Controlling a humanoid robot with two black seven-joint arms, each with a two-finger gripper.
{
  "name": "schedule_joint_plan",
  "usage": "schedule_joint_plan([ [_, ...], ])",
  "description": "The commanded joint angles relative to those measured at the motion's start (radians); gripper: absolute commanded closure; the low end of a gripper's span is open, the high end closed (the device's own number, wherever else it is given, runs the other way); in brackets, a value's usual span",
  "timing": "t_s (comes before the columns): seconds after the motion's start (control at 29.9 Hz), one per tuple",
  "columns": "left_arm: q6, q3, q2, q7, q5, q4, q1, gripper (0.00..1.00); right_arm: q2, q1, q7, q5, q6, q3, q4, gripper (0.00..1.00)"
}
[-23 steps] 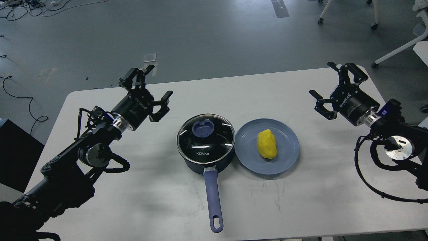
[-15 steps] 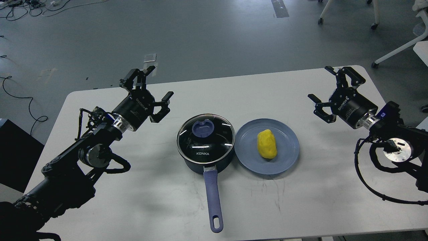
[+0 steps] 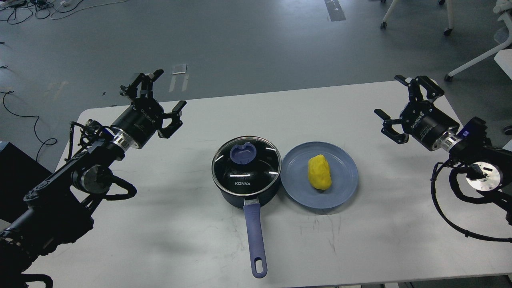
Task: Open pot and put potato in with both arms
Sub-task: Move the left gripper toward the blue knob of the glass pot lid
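Observation:
My left gripper is about to grab the glass lid by its blue knob (image 3: 243, 153) to open the pot (image 3: 245, 188).
A dark pot (image 3: 245, 188) with a blue handle pointing at me sits mid-table. Its glass lid (image 3: 246, 167) with a blue knob (image 3: 243, 153) is on it. A yellow potato (image 3: 319, 172) lies on a blue plate (image 3: 344, 176) just right of the pot. My left gripper (image 3: 165, 94) is open and empty, raised above the table's back left, well left of the pot. My right gripper (image 3: 394, 96) is open and empty, raised at the back right, right of the plate.
The white table (image 3: 180, 232) ends close behind both grippers. Beyond it is grey floor with cables at far left and chair legs (image 3: 472, 60) at the back right. A dark box (image 3: 16, 180) stands left of the table.

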Motion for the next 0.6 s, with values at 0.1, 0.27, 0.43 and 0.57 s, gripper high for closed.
schedule_joint_plan([
  [0.1, 0.0, -0.002, 0.042, -0.115, 0.214, -0.111, -0.041, 0.01, -0.02, -0.001, 0.0, 0.0, 0.0, 0.002, 0.003, 0.0],
  [0.27, 0.0, -0.005, 0.129, -0.115, 0.528, -0.348, -0.045, 0.01, -0.026, -0.001, 0.0, 0.0, 0.0, 0.002, 0.004, 0.0],
  [0.43, 0.0, -0.002, 0.157, -0.115, 1.029, -0.525, -0.082, 0.01, -0.026, -0.003, 0.0, 0.0, 0.0, 0.002, 0.003, 0.0],
  [0.57, 0.015, 0.009, 0.148, -0.12, 1.334, -0.565, -0.096, 0.01, -0.026, -0.003, 0.0, 0.0, 0.0, 0.002, 0.003, 0.0],
])
